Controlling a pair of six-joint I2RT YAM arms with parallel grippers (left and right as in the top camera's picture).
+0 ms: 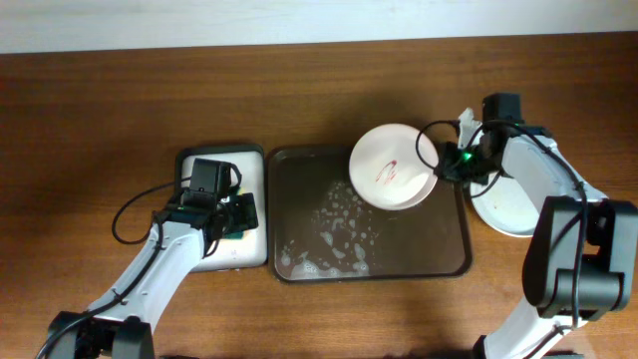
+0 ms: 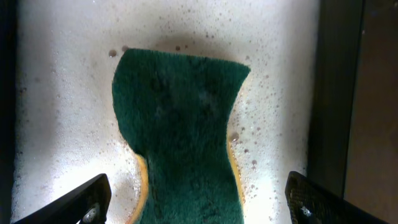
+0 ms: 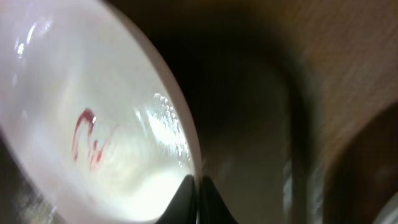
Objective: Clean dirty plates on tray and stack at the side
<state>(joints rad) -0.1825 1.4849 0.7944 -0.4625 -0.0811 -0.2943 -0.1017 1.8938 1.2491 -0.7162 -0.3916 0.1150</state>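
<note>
My left gripper pinches the sponge (image 2: 180,130) from above by both long sides at its middle next, leaving the yellow bottom free to clean the dirty plate.
A dirty plate (image 1: 392,166) with a red sauce streak is held tilted over the far right corner of the dark brown tray (image 1: 454,261). My right gripper (image 1: 446,163) is shut on its right rim; in the right wrist view the fingers (image 3: 198,194) pinch the plate's edge (image 3: 93,124). A plate (image 1: 510,202) lies on the table to the right of the tray, partly under my right arm. My left gripper (image 1: 227,214) is open over the small tray (image 1: 221,155) at the left, straddling a green and yellow sponge (image 2: 180,130) without touching it (image 2: 196,202).
White soap foam (image 1: 339,234) flecks the brown tray's floor. The small tray holds foamy white water (image 2: 56,112). A black cable (image 1: 135,209) on my left arm loops out beside it, above the table. The wooden table's far edge runs along the top.
</note>
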